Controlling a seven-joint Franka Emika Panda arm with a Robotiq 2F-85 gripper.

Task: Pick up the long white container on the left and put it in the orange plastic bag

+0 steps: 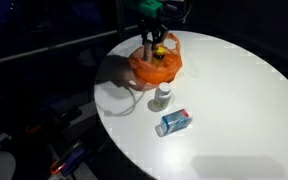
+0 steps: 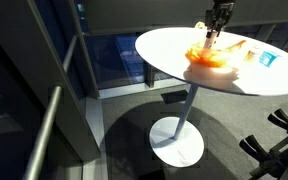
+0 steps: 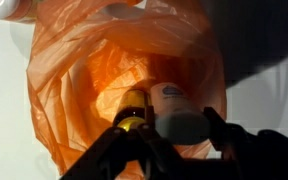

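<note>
I should release the long white container now: it points inside the bag's opening, so it would rest in the bag.
The orange plastic bag (image 1: 156, 64) sits open near the far edge of the round white table (image 1: 234, 100); it also shows in an exterior view (image 2: 210, 58). My gripper (image 1: 151, 38) hangs right over the bag's mouth. In the wrist view the gripper (image 3: 180, 136) is shut on the long white container (image 3: 172, 104), which points down into the orange bag (image 3: 74, 70). A yellow-topped object (image 3: 134, 108) lies inside the bag beside the container.
A small white bottle (image 1: 163, 96) and a blue and white box (image 1: 174, 122) stand on the table in front of the bag. The blue box also shows in an exterior view (image 2: 267, 58). The table edge is close behind the bag.
</note>
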